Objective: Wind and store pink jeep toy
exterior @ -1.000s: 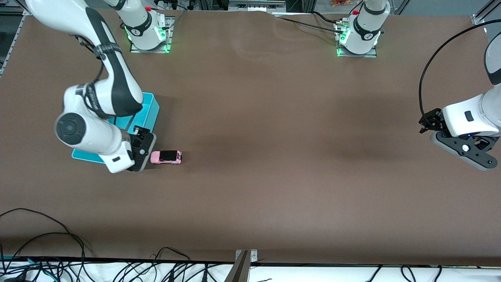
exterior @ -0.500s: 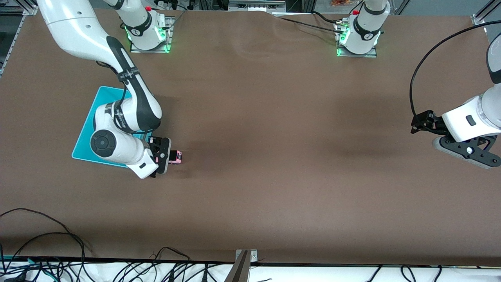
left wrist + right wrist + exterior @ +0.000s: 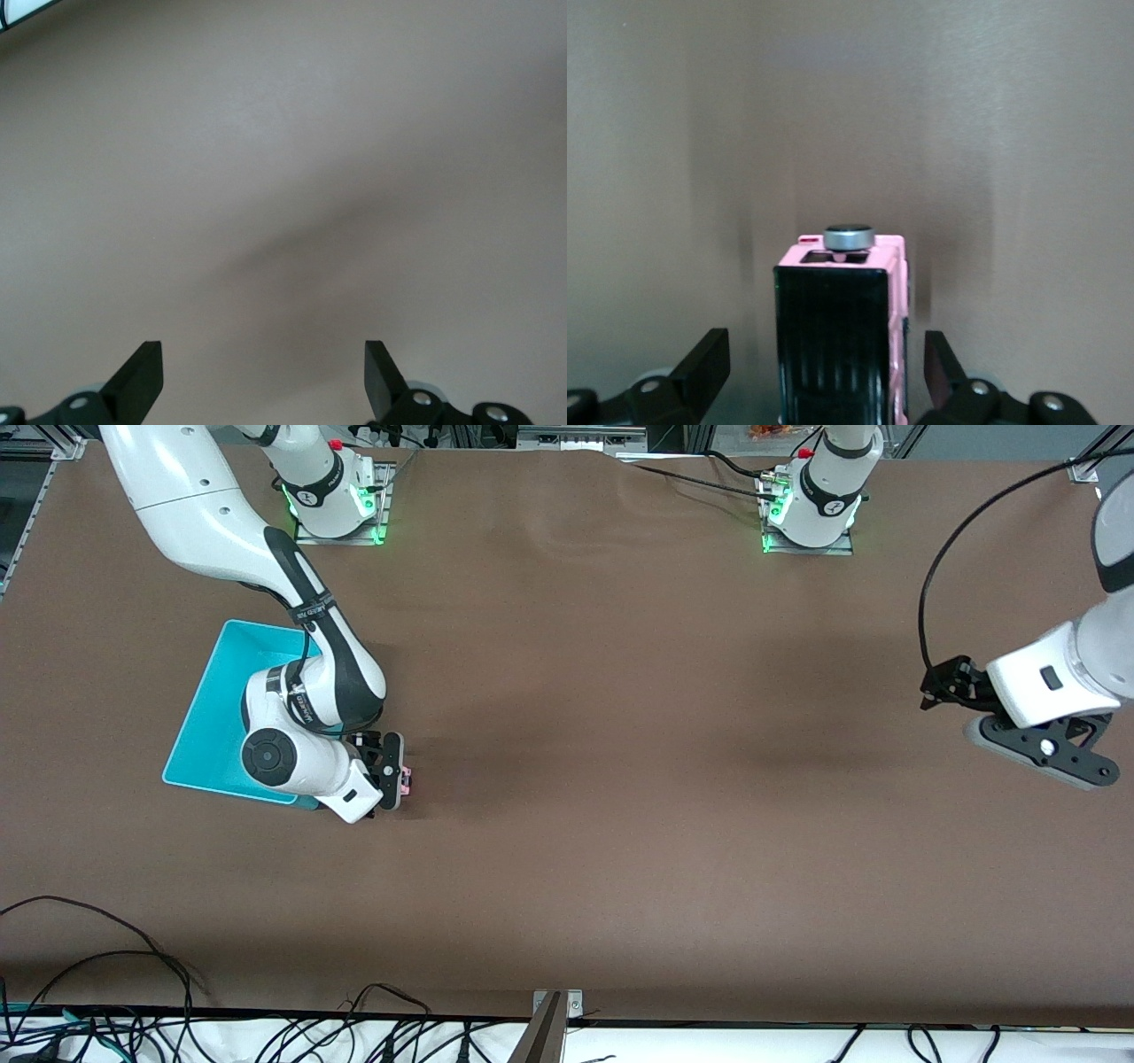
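Observation:
I have my right gripper's fingers on either side of the pink jeep's black-roofed body (image 3: 406, 779) (image 3: 833, 341), so it needs to close. Closing now would hold the jeep.
The pink jeep toy (image 3: 407, 780) stands on the brown table just beside the teal bin (image 3: 197, 726), toward the left arm's end of it. My right gripper (image 3: 393, 778) is down over the jeep and hides most of it in the front view. In the right wrist view the jeep (image 3: 842, 328), black-roofed with a grey round knob (image 3: 849, 236), sits between the open fingers of the right gripper (image 3: 826, 347), with a gap on each side. My left gripper (image 3: 1035, 748) waits open over bare table at the left arm's end; the left gripper (image 3: 261, 359) holds nothing.
The teal bin lies partly under the right arm's wrist. Cables (image 3: 133, 1027) hang along the table edge nearest the camera, with a metal bracket (image 3: 549, 1023) at its middle. The two arm bases (image 3: 335, 496) stand along the farthest edge.
My right gripper has travelled from over the bin's edge onto the jeep, and its fingers now straddle the toy. The left arm has drifted slightly away from the camera.

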